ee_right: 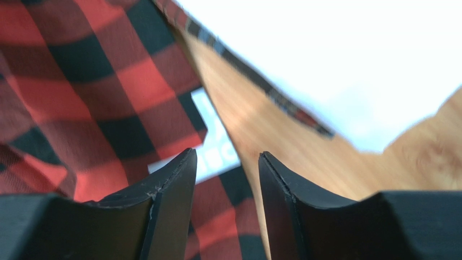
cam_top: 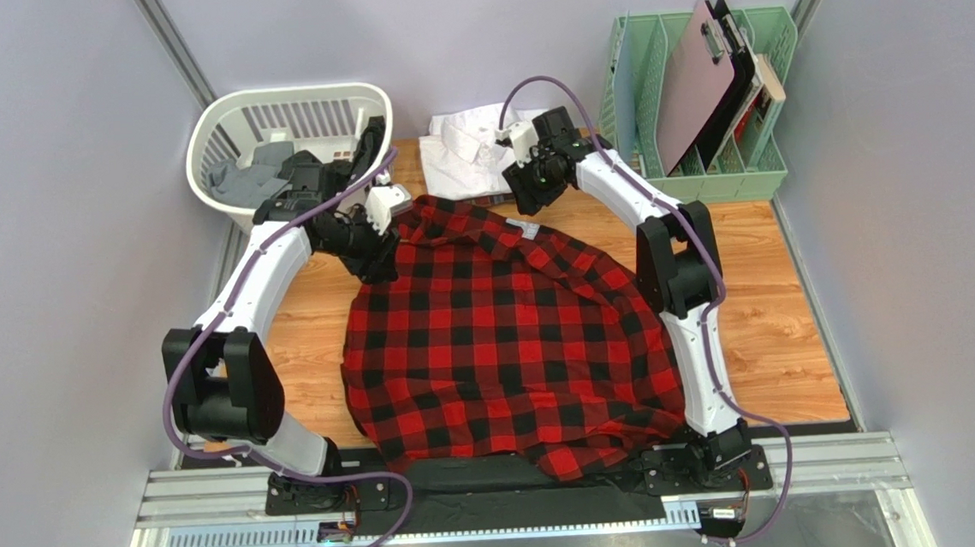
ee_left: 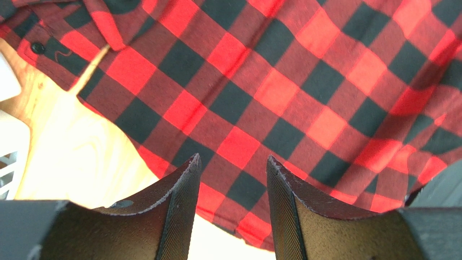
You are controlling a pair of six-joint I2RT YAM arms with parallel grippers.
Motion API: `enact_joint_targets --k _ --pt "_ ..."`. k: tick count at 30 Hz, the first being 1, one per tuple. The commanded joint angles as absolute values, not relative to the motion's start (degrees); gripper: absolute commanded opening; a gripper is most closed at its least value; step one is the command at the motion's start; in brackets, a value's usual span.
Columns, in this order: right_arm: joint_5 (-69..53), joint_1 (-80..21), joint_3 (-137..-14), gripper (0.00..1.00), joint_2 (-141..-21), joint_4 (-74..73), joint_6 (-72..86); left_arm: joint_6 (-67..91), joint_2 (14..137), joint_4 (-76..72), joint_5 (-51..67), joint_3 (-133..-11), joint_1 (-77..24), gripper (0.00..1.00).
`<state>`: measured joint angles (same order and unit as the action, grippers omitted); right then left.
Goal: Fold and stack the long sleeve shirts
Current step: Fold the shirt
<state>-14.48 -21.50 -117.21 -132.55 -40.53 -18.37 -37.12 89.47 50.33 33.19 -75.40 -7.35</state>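
Note:
The robot's right gripper needs to take hold of the flannel shirt's back edge beside the white label next, to pull that cloth aside for folding.
The red-and-black checked flannel shirt (cam_top: 510,336) lies spread over the middle of the table, its collar towards the back. The plain white shirt (cam_top: 471,146) lies folded at the back, behind it. My left gripper (cam_top: 381,236) is open and empty above the flannel's back left edge (ee_left: 303,97); cloth and bare wood show between its fingers (ee_left: 184,184). My right gripper (cam_top: 529,200) is open and empty above the collar area, where a white label (ee_right: 217,146) and the flannel (ee_right: 81,92) show. I cannot make out a dark plaid shirt.
A white laundry basket (cam_top: 206,139) with grey cloth (cam_top: 247,175) in it stands at the back left, close to my left arm. A green file rack (cam_top: 757,178) with clipboards stands at the back right. Grey walls close in both sides.

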Motion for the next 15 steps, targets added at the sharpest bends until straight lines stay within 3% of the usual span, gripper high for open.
enact_joint_targets --k 1,15 --pt "-17.4 -23.1 -121.3 0.52 -136.0 -35.5 -17.1 -33.1 90.6 46.6 35.9 -78.2 -7.2 0.56" --pt "-14.6 -24.7 -121.4 0.53 -142.0 -33.7 -19.0 -23.6 98.2 37.2 28.6 -84.2 -6.9 0.58"
